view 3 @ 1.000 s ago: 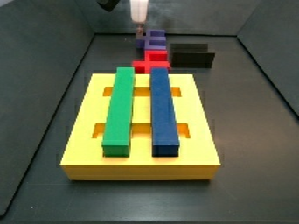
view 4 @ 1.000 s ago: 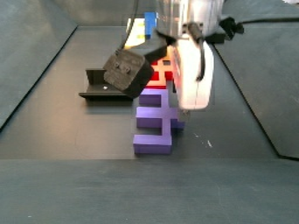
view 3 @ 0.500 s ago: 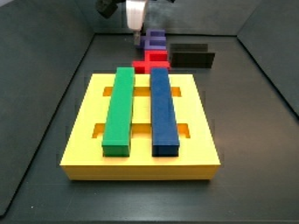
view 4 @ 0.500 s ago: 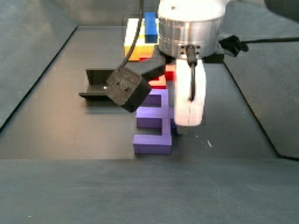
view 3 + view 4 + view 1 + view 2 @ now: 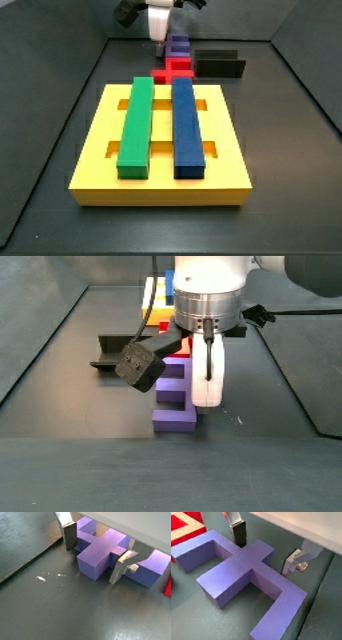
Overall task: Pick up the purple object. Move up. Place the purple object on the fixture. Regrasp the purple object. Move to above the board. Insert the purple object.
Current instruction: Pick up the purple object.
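My gripper grabs the purple object by its protruding stub (image 5: 97, 559) next, to move the purple object onto the fixture.
The purple object (image 5: 100, 556) lies on the dark floor, its flat side stub between my fingers in both wrist views. My gripper (image 5: 93, 554) is open and low over it, one silver finger (image 5: 68, 537) on each side of the stub, a narrow gap showing at each pad (image 5: 238, 538). In a side view the gripper (image 5: 203, 396) reaches down onto the purple object (image 5: 174, 408); in a side view from the far end, the gripper (image 5: 162, 30) hangs over the purple object (image 5: 177, 46). The black fixture (image 5: 221, 63) stands beside it. The yellow board (image 5: 94, 150) lies nearer.
A green bar (image 5: 138, 122) and a dark-blue bar (image 5: 189, 125) sit in the board's slots. A small red piece (image 5: 173, 70) lies between the board and the purple object, its corner showing as the red piece (image 5: 167, 587). Dark walls enclose the floor.
My gripper has come down toward the purple object, and its open fingers now straddle the stub. The pieces have not moved.
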